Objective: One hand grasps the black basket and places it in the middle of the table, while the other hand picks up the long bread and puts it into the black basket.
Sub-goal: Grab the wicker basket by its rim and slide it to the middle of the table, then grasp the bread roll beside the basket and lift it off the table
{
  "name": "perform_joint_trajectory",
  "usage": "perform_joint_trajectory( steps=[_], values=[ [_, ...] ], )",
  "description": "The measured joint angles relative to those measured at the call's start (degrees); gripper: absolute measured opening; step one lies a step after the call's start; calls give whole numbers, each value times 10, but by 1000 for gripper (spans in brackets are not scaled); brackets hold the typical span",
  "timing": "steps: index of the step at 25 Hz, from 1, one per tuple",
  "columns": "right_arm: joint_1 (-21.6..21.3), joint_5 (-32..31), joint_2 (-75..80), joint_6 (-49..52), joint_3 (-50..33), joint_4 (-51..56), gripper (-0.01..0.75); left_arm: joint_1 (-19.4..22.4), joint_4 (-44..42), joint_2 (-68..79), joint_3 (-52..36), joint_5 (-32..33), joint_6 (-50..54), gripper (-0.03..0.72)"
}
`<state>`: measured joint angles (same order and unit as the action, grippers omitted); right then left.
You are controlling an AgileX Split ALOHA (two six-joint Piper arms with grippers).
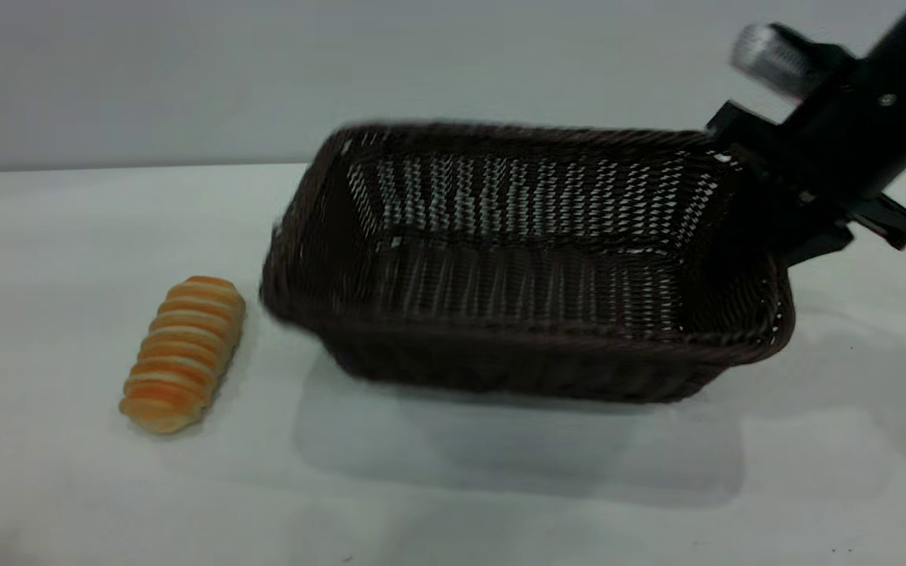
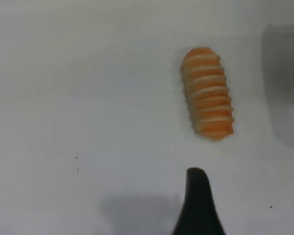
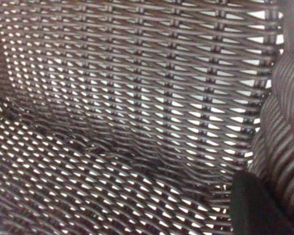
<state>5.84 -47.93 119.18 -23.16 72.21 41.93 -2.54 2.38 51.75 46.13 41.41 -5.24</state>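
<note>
My left gripper is to put the long bread into the black basket [image 1: 528, 267], so next it needs to grab the bread by its ridged middle [image 1: 182, 350].
The black basket [image 1: 528, 267] hangs a little above the table [image 1: 453, 487], with its shadow below it. My right gripper [image 1: 767, 208] is shut on the basket's right rim. In the right wrist view one black finger [image 3: 255, 205] lies inside the woven wall [image 3: 137, 98], next to the braided rim [image 3: 289, 122]. The long bread [image 1: 182, 354] lies on the table to the left of the basket, apart from it. In the left wrist view the bread [image 2: 208, 93] lies beyond my left gripper [image 2: 233, 196], which is open and empty; only one finger [image 2: 198, 200] shows.
The tabletop around the bread and in front of the basket is bare white with a few dark specks [image 2: 76, 157]. A pale wall [image 1: 185, 71] rises behind the table's far edge. The right arm [image 1: 870, 110] reaches in from the upper right.
</note>
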Motion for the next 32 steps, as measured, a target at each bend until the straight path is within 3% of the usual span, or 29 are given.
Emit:
perform_joint_trajectory(
  steps=[7, 14, 21, 25, 32],
  values=[
    [27, -3, 83, -15, 92, -24, 87, 0, 4, 1, 0, -22, 0, 586],
    [27, 6, 102, -43, 102, -26, 115, 0, 29, 56, 0, -66, 1, 586],
    [25, 7, 85, -45, 103, -24, 363, 0, 64, 228, 1, -153, 1, 586],
    [5, -25, 34, -53, 103, -23, 452, -6, 82, 338, 11, -204, 1, 586],
    [-28, -156, -152, -73, 103, -24, 426, -27, 87, 511, 53, -256, 1, 586]
  ],
)
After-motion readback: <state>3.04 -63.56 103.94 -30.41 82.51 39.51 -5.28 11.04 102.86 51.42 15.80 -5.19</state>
